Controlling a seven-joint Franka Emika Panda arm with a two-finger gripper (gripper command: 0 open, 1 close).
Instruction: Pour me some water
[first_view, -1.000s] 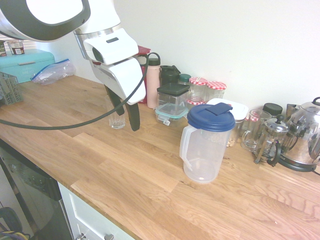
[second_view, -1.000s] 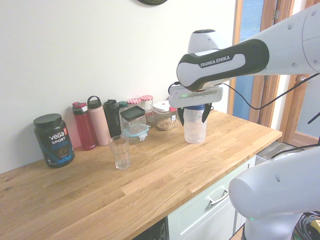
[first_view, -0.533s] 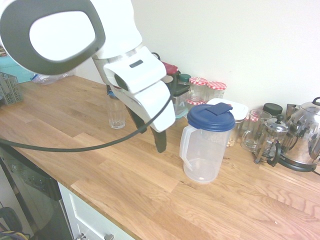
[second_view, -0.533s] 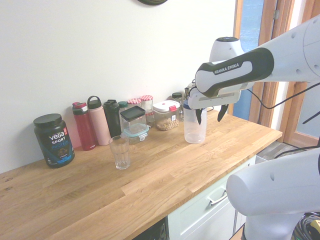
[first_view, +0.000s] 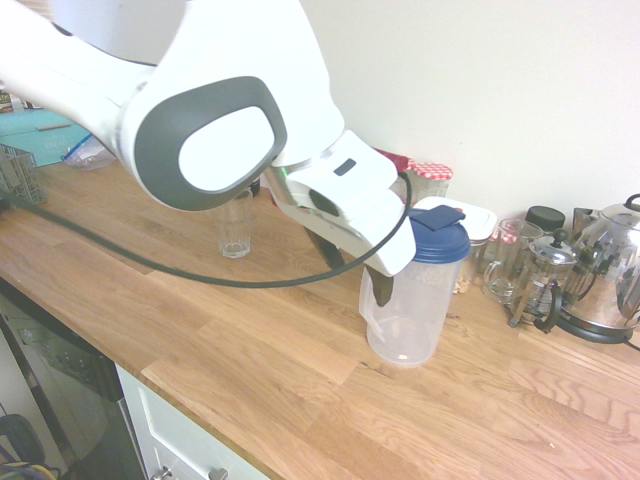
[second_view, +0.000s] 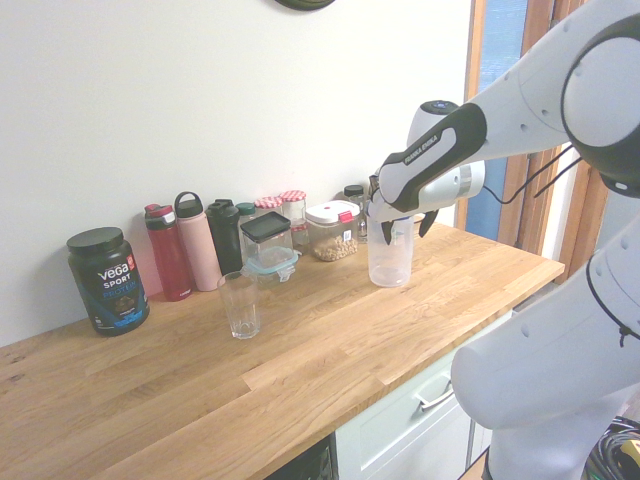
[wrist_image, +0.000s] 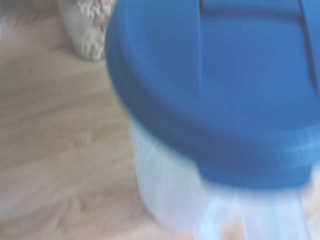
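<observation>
The pitcher's blue lid spreads wide and round, so the robot's gripper next needs to grab the pitcher by its narrow handle (wrist_image: 255, 212) to pour the water.
A translucent plastic pitcher (first_view: 410, 310) with a blue lid (first_view: 438, 238) stands on the wooden counter (first_view: 250, 350); it is also in the second exterior view (second_view: 389, 262). Its lid (wrist_image: 220, 85) fills the blurred wrist view, with the handle (wrist_image: 260, 215) below it. My gripper (second_view: 404, 228) is open at the pitcher's top on the handle side, one dark finger on each side, holding nothing. In the first exterior view the gripper (first_view: 358, 272) is partly covered by the arm. An empty drinking glass (second_view: 240, 305) stands apart to the left, also visible behind the arm (first_view: 234, 226).
Water bottles (second_view: 190, 243), lidded jars (first_view: 432, 180) and food containers (second_view: 268, 243) line the wall behind. A kettle (first_view: 612, 270) and French press (first_view: 540, 285) stand at the right. A dark protein tub (second_view: 107, 280) sits far left. The counter's front edge (first_view: 190, 405) is near.
The arm has moved from a little way off on the handle side in to the pitcher. Its fingers have stayed open, and the pitcher and glass have not moved.
</observation>
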